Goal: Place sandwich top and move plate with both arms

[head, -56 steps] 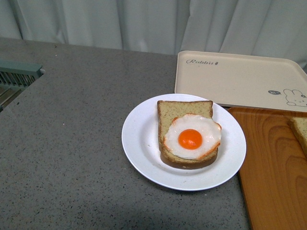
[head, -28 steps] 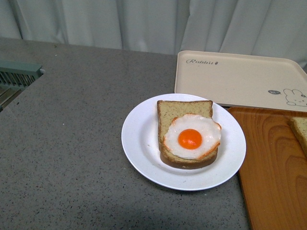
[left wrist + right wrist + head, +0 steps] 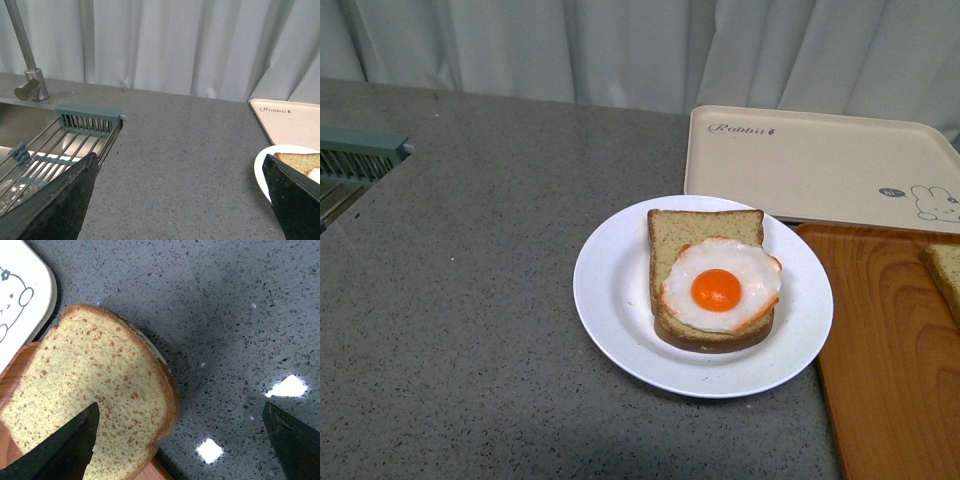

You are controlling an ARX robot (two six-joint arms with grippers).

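Observation:
The robot's right gripper will next pick up the bread slice by its crusted edge [image 3: 162, 390] to top the sandwich on the plate.
The white plate [image 3: 612, 300] sits mid-counter and carries a bread slice with a fried egg [image 3: 720, 285]. The sandwich top [image 3: 945, 272], a plain speckled slice, lies on the wooden tray [image 3: 880, 370] at the right edge. In the right wrist view the sandwich top [image 3: 95, 395] overhangs the tray's corner, and my right gripper [image 3: 182, 445] is open above it, one fingertip over the bread, the other over the counter. My left gripper [image 3: 180, 200] is open over bare counter, with the plate [image 3: 262, 167] by one fingertip. Neither arm shows in the front view.
A cream rabbit-print tray [image 3: 820, 165] lies behind the plate and touches the wooden tray. A sink with a green-framed wire rack [image 3: 75, 130] and a tap [image 3: 30, 75] lies at the left. Curtains hang behind the grey speckled counter [image 3: 470, 300].

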